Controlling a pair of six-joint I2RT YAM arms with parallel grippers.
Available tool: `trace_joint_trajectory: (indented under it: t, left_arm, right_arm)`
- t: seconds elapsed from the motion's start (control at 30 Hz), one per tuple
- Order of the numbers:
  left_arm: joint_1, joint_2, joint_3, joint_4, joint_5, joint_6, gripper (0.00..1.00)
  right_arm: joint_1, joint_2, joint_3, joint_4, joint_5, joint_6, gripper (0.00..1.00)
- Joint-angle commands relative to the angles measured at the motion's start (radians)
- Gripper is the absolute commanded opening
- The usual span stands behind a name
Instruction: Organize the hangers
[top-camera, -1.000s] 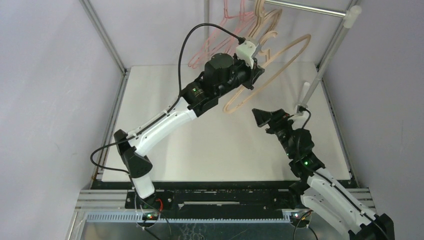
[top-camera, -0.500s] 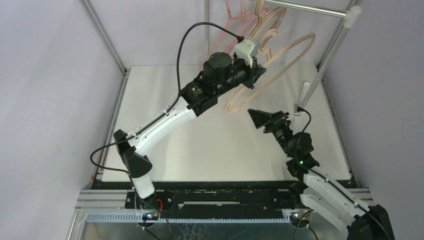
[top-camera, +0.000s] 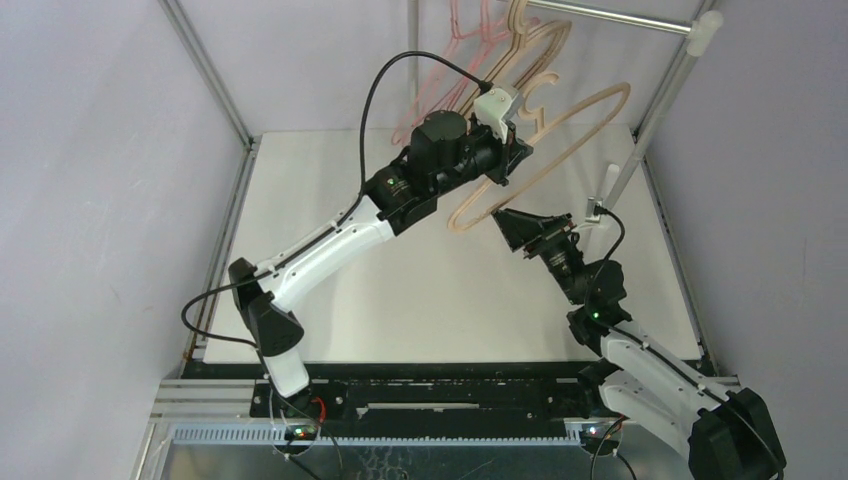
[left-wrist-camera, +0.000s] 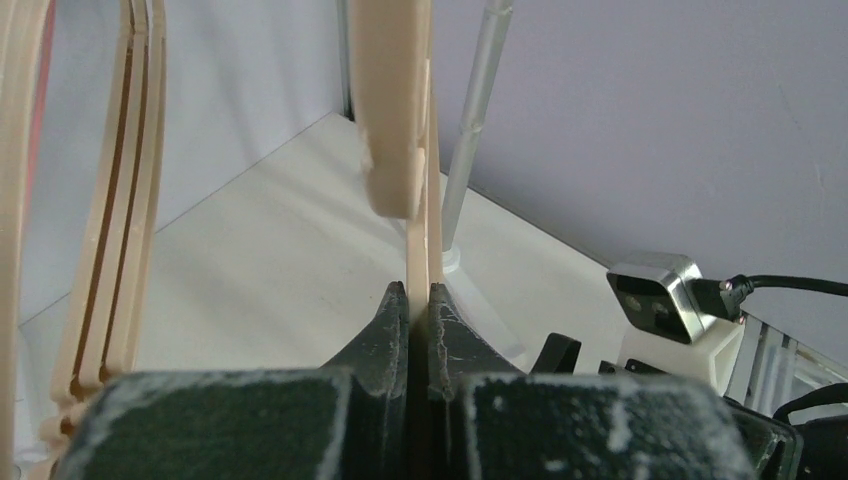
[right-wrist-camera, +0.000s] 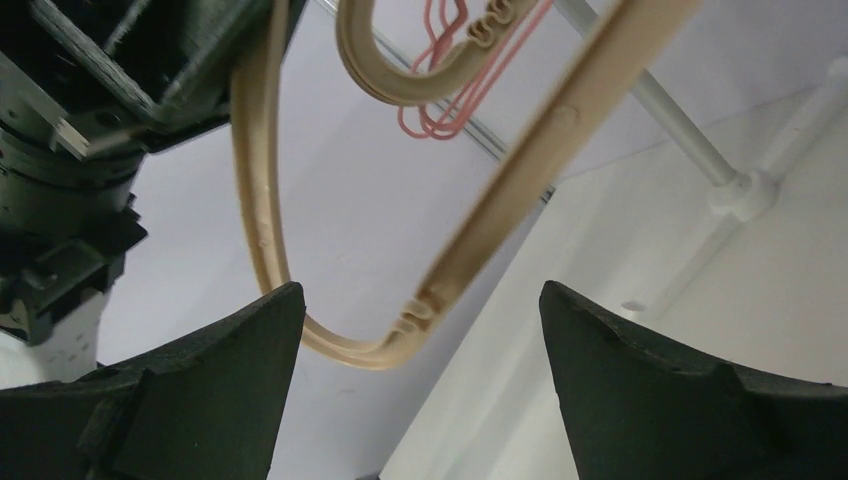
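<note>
The beige hanger has its long bar (top-camera: 537, 178) opposite its hook. My right gripper will grab the hanger there, so the hanger's hook stays free to hang on the rack's bar (top-camera: 620, 17).
My left gripper (top-camera: 515, 150) is shut on a thick beige hanger (top-camera: 560, 140), holding it in the air just below the rack rail (top-camera: 620, 17). In the left wrist view the jaws (left-wrist-camera: 420, 292) pinch the thin edge of that beige hanger (left-wrist-camera: 390, 120). Other beige hangers (top-camera: 535, 45) and thin pink hangers (top-camera: 440, 90) hang from the rail behind it. My right gripper (top-camera: 512, 232) stands open just under the held hanger's lower end. In the right wrist view, the held hanger's notched corner (right-wrist-camera: 430, 305) sits beyond the wide gap of the right gripper (right-wrist-camera: 420, 290), untouched.
A slanted silver rack pole (top-camera: 650, 120) stands at the right, with its foot (right-wrist-camera: 745, 190) on the white table (top-camera: 330, 200). Hung beige hangers (left-wrist-camera: 120, 200) are close on the left of the left wrist view. Grey walls enclose the sides.
The left arm has carried the beige hanger slightly down and right. The right gripper, still open, has risen toward the hanger's lower end.
</note>
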Motion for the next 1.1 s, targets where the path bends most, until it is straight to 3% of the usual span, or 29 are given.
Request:
trace_joint_trajectory:
  t: [0.0,0.43,0.7,0.87,0.9,1.0,1.03,1.07]
  left_arm:
    - [0.004,-0.067,0.007,0.049,0.003,-0.006,0.0]
    - [0.003,-0.121,-0.004,-0.03,0.077,0.054,0.0]
    - [0.003,-0.138,-0.04,-0.037,0.106,0.049,0.0]
    - [0.003,-0.135,-0.049,-0.034,0.106,0.044,0.0]
    - [0.003,-0.135,-0.054,-0.029,0.109,0.043,0.0]
    - [0.004,-0.132,-0.064,-0.021,0.108,0.043,0.0]
    - [0.003,-0.129,-0.065,-0.022,0.102,0.045,0.0]
    - [0.004,-0.129,-0.066,-0.027,0.096,0.05,0.0]
  right_arm:
    - [-0.014,0.042,0.085,0.045,-0.036,0.031,0.94]
    - [-0.099,0.264,0.142,0.175,-0.19,0.187,0.91]
    - [-0.15,0.332,0.221,0.184,-0.327,0.188,0.86]
    - [-0.175,0.41,0.245,0.264,-0.412,0.23,0.64]
    - [-0.182,0.431,0.249,0.299,-0.435,0.249,0.55]
    - [-0.206,0.518,0.266,0.441,-0.514,0.336,0.1]
    - [-0.212,0.549,0.268,0.493,-0.531,0.371,0.02]
    - [-0.217,0.576,0.269,0.542,-0.542,0.406,0.0]
